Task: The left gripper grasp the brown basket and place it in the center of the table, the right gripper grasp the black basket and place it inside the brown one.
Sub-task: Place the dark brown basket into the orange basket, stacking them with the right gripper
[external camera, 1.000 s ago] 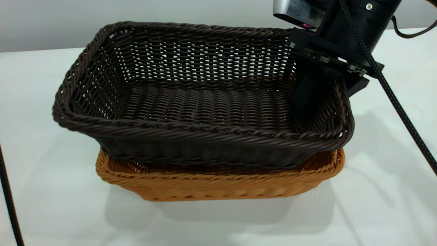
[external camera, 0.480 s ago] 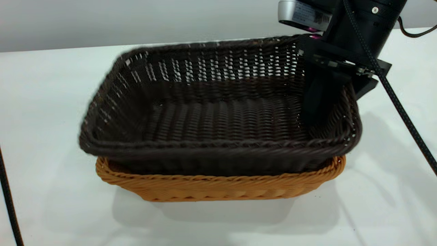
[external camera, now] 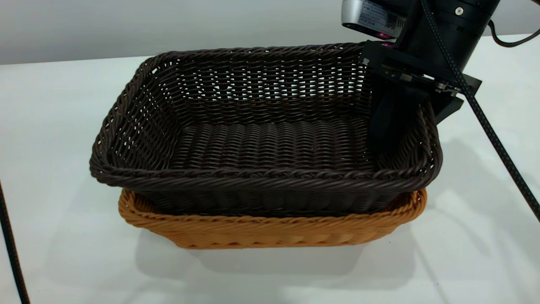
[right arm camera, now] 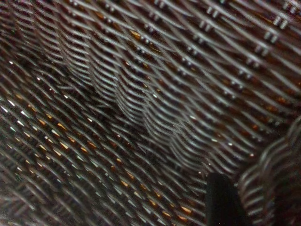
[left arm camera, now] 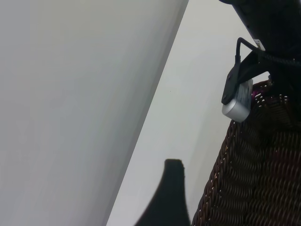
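Observation:
The robot's right gripper needs to open now: the black basket (external camera: 261, 139) has its lower edge inside the brown basket's rim, so it would stay nested there.
The black basket (external camera: 261, 139) sits nested in the brown basket (external camera: 270, 232) in the middle of the table (external camera: 55, 126). Its rim stands a little above the brown rim, and it is roughly level. My right gripper (external camera: 415, 126) straddles the black basket's right wall, with one finger (external camera: 388, 122) inside and the other outside, shut on that wall. In the right wrist view the inner finger (right arm camera: 221, 200) presses against the dark weave (right arm camera: 141, 108), and orange shows through the gaps. My left gripper (left arm camera: 230, 212) hangs off to the side, open and empty, with one finger (left arm camera: 170, 197) showing beside the black basket (left arm camera: 254, 179).
The left arm's black cable (external camera: 10, 249) runs along the left edge of the exterior view. The right arm's braided cable (external camera: 493, 135) slants down at the right. A grey wall (external camera: 168, 21) stands behind the table.
The black basket has come down and levelled. Its left side dropped and it settled deeper into the brown basket. The right gripper stayed on the right wall.

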